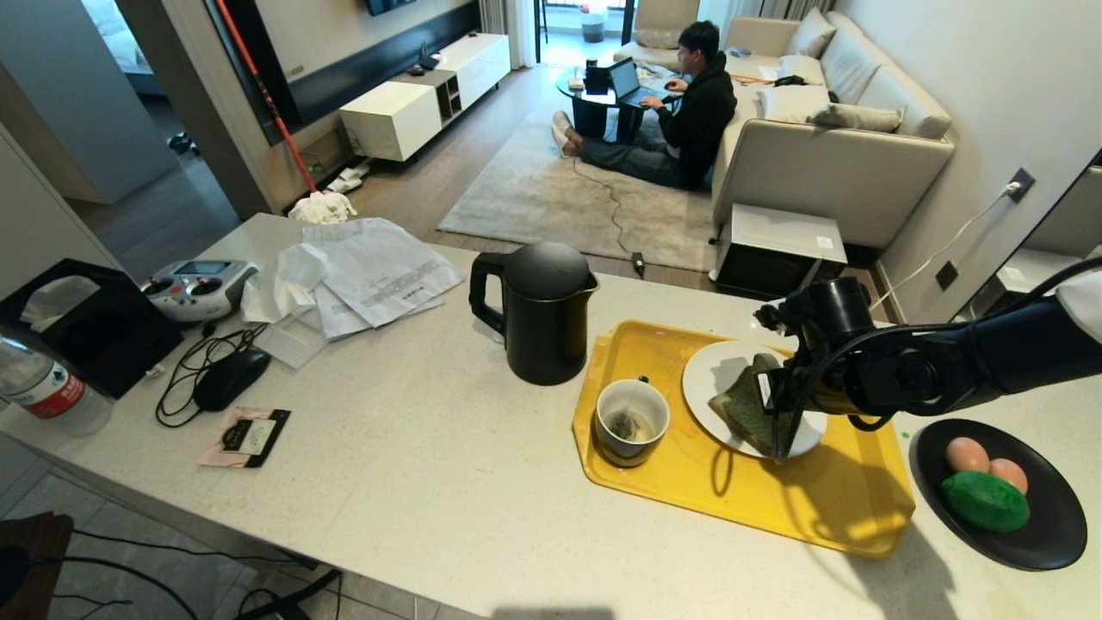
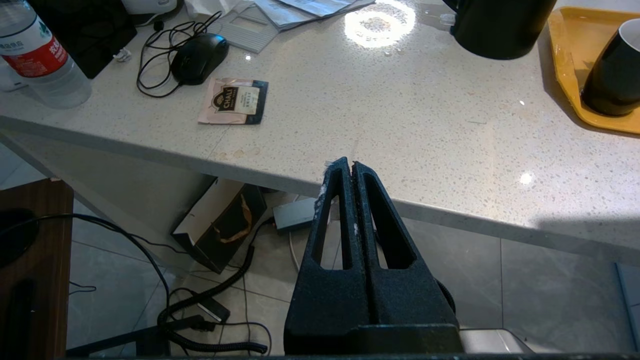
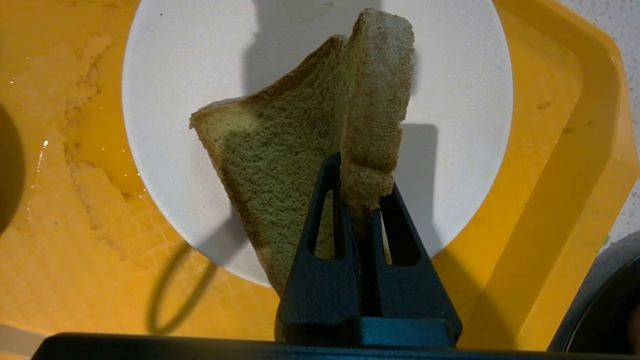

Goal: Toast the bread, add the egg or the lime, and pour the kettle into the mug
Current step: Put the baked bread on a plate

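My right gripper opens next, since the bread's free lower edge (image 1: pixel 738 428) rests on the white plate (image 1: pixel 715 370) and the bread would stay on the plate.
My right gripper (image 3: pixel 362 175) is shut on one edge of the bread (image 3: pixel 280 150), a pale green slice with a brown crust, bent where it is pinched. The slice (image 1: pixel 742 405) rests on the white plate (image 1: pixel 715 370) on the yellow tray (image 1: pixel 826 499), its pinched side lifted; the gripper (image 1: pixel 779 448) points down. The mug (image 1: pixel 631 420) stands on the tray with a tea bag inside, and the black kettle (image 1: pixel 538 314) is just beyond the tray's left side. Two pinkish-brown eggs (image 1: pixel 967 454) and the lime (image 1: pixel 984 501) lie in a black dish (image 1: pixel 1055 534). My left gripper (image 2: pixel 348 164) is shut and empty at the counter's front edge.
The counter's left part holds papers (image 1: pixel 379 271), a remote controller (image 1: pixel 198 288), a mouse with cable (image 1: pixel 231 377), a black tissue box (image 1: pixel 86 327), a water bottle (image 1: pixel 47 392) and a tea sachet (image 1: pixel 245 437). A person (image 1: pixel 689 112) sits on the floor by the sofa.
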`<state>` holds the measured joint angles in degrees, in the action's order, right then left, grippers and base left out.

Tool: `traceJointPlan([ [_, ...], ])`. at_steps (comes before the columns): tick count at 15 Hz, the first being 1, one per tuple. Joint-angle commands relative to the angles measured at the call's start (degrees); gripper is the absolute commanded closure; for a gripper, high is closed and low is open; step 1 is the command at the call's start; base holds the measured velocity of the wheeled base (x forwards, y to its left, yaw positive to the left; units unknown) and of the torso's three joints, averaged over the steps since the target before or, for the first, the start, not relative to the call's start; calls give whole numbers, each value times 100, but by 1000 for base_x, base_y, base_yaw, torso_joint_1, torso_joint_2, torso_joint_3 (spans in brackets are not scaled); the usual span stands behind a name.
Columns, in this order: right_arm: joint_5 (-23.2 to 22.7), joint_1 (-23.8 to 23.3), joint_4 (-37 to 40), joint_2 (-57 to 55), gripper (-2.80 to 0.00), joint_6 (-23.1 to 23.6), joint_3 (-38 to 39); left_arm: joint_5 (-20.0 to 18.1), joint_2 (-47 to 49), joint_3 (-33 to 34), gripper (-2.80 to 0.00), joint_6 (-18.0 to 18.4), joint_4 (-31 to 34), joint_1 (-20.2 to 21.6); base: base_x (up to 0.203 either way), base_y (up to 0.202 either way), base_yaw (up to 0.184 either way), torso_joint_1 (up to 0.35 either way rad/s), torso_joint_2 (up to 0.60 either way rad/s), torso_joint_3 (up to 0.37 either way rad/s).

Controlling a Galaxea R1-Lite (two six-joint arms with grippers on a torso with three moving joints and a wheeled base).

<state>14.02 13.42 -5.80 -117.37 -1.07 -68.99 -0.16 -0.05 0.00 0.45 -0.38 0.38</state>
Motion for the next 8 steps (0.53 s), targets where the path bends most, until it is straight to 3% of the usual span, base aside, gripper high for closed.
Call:
traceJointPlan([
  [1, 5, 3, 0, -31, 0, 2, -10, -2, -4, 0, 0, -1, -4, 6, 0, 0, 0, 0, 0, 0],
  [2, 33, 3, -5, -30, -280, -4, -10, -2, -4, 0, 0, -1, 0, -3, 0, 0, 0, 0, 0, 0],
  [8, 65, 3, -422, 128, -280, 11, 166, -2, -4, 0, 0, -1, 3, -2, 0, 0, 0, 0, 0, 0],
])
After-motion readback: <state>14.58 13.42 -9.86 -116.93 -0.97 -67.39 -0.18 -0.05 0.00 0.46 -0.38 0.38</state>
